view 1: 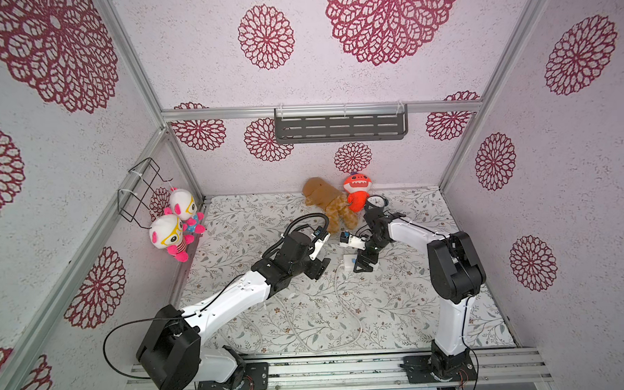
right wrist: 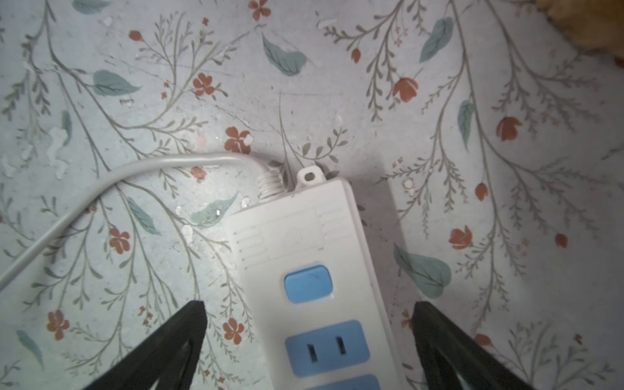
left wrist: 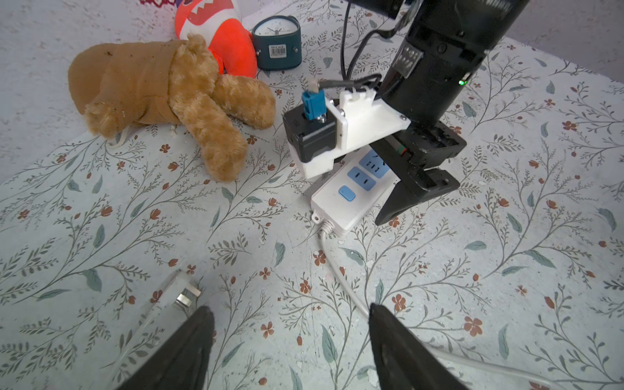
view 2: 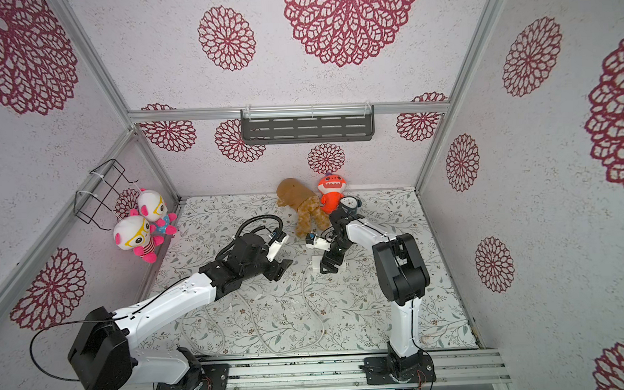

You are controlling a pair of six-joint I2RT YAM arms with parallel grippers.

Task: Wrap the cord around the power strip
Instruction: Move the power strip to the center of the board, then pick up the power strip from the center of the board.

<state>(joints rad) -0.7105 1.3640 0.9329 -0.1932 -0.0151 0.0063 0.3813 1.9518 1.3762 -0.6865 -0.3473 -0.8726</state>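
Observation:
My right gripper should next grab the power strip [view 1: 348, 263] across its sides, toward its end away from the cord, so its cord end stays free for wrapping.
The power strip [view 1: 348, 263] [view 2: 317, 263] lies flat on the flowered mat, white with blue socket panels [right wrist: 327, 347] facing up. My right gripper [view 1: 365, 263] [right wrist: 309, 307] stands open over it, one finger on each side with a gap on both sides. The white cord [view 1: 342, 302] [right wrist: 101, 182] leaves the strip's end [left wrist: 326, 224] and lies in loose loops toward the front. Its plug [left wrist: 184, 292] lies just beside one finger of my left gripper [left wrist: 292, 310] [view 1: 321, 270], which is open and holds nothing, a short way left of the strip.
A brown teddy [view 1: 330, 206], an orange shark plush [view 1: 356, 191] and a small clock [view 1: 377, 200] lie close behind the strip. Two pink-and-white dolls [view 1: 172, 229] hang by a wire basket [view 1: 139, 187] on the left wall. A grey shelf [view 1: 340, 125] is on the back wall.

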